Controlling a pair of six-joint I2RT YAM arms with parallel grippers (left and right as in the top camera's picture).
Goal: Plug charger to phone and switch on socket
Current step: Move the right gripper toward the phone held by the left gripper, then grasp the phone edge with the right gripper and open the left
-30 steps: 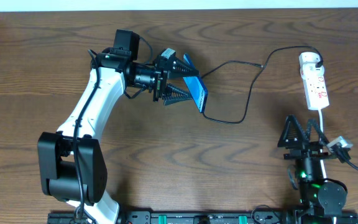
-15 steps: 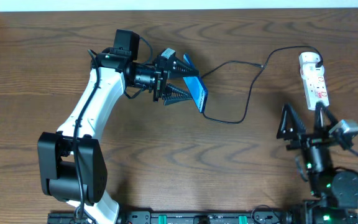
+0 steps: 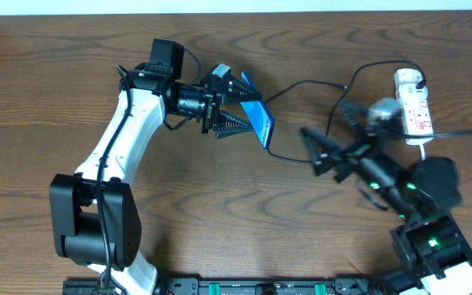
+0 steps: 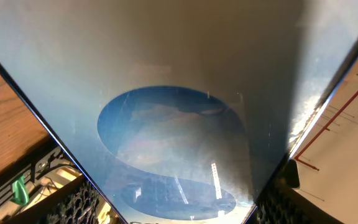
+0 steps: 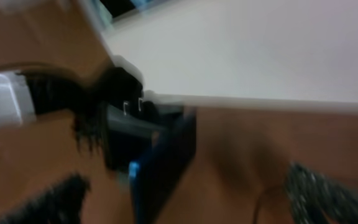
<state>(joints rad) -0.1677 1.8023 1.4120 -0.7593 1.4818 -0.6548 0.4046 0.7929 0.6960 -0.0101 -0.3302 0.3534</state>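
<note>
I should next grab the phone [image 3: 258,118] with my right gripper at its edge away from my left gripper, so the opposite side stays open for handover.
My left gripper [image 3: 244,105] is shut on the phone [image 3: 258,118], holding it on edge above the table. In the left wrist view the blue screen [image 4: 173,143] with its lighter oval fills the frame between my fingers [image 4: 73,205]. The charger's black cable [image 3: 328,123] loops from beside the phone's lower corner to the white adapter [image 3: 409,78] in the socket [image 3: 419,115] at the far right. I cannot tell where its tip sits. My right gripper [image 3: 324,123] is open over the cable loop, pointing left at the phone [image 5: 160,168], which looks blurred in its wrist view.
The socket's white cord [image 3: 426,147] runs down toward the right arm's base [image 3: 433,242]. The left arm [image 3: 121,139] stretches across the table's left half. A pale wall [image 5: 260,50] fills the top of the right wrist view.
The right arm has swung up and left from the front right, over the cable loop toward the phone. The left arm and the phone have stayed still.
</note>
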